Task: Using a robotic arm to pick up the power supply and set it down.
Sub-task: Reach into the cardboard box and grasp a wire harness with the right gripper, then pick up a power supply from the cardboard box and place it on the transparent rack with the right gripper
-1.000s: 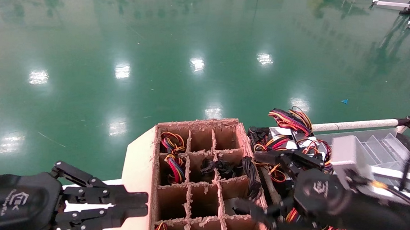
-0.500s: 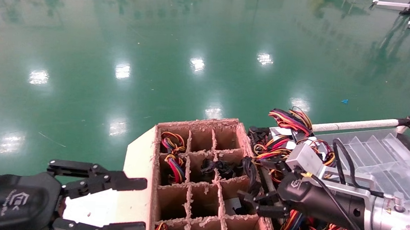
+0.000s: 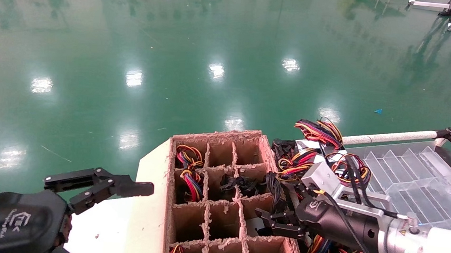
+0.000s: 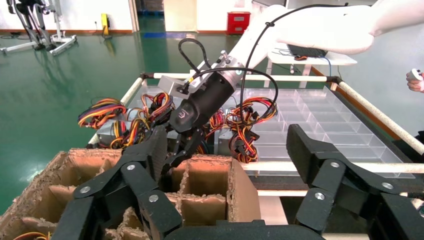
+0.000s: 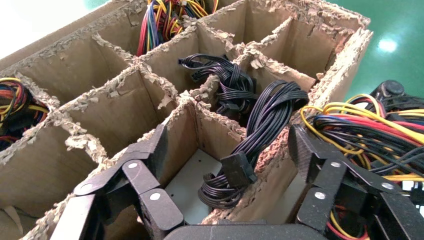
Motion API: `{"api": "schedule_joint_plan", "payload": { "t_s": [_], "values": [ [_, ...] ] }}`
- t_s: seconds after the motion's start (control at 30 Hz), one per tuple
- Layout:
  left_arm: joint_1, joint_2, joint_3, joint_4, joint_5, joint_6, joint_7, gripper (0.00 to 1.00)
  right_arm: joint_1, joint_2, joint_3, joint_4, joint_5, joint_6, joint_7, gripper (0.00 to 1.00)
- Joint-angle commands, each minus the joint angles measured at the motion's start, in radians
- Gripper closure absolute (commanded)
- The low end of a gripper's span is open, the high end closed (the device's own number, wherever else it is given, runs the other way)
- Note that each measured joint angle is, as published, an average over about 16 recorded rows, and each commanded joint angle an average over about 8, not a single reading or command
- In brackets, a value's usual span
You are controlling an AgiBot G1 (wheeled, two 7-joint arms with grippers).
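Note:
My right gripper needs to grab the black cable bundle of the power supply next. Then it can lift the power supply (image 3: pixel 256 226) out and set it down.
The power supply (image 5: pixel 187 182) is a grey metal box low in a right-column cell of the cardboard divider box (image 3: pixel 219 136). Its black cable bundle (image 5: pixel 260 125) hangs over the torn wall. In the head view a sliver of the power supply (image 3: pixel 256 226) shows. My right gripper (image 5: pixel 227 150) is open right above that cell. One finger is by the inner divider and the other is outside the box's outer wall. It holds nothing. My left gripper (image 4: pixel 227 155) is wide open and empty at the box's left side. One of its fingers (image 3: pixel 126 187) shows in the head view.
Other cells hold coloured wire bundles (image 3: pixel 190 179) and a black cable knot (image 3: pixel 241 183). Silver boxes with red-yellow wires (image 3: pixel 319 149) are piled right of the box. Beyond them is a clear compartment tray (image 3: pixel 416 175) with a white rail (image 3: pixel 391 136). Past that is green floor.
My left gripper has gone from shut to wide open. My right arm has turned and slid left, bringing its open gripper over the cell with the power supply.

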Motion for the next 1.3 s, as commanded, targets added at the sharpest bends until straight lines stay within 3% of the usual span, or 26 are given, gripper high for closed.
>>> {"api": "schedule_joint_plan", "payload": {
  "t_s": [0.03,0.67,1.3],
  "values": [
    [0.000,0.000,0.000,0.000,0.000,0.000,0.000,0.00,-0.002,-0.008,-0.005,-0.004,-0.007,0.006,0.014,1.00],
    [0.000,0.000,0.000,0.000,0.000,0.000,0.000,0.00,0.002,-0.052,-0.012,-0.070,0.001,0.011,-0.008,1.00],
    [0.000,0.000,0.001,0.000,-0.001,0.000,0.000,0.00,0.069,-0.015,0.013,0.004,0.040,-0.041,0.041,1.00]
  ]
}}
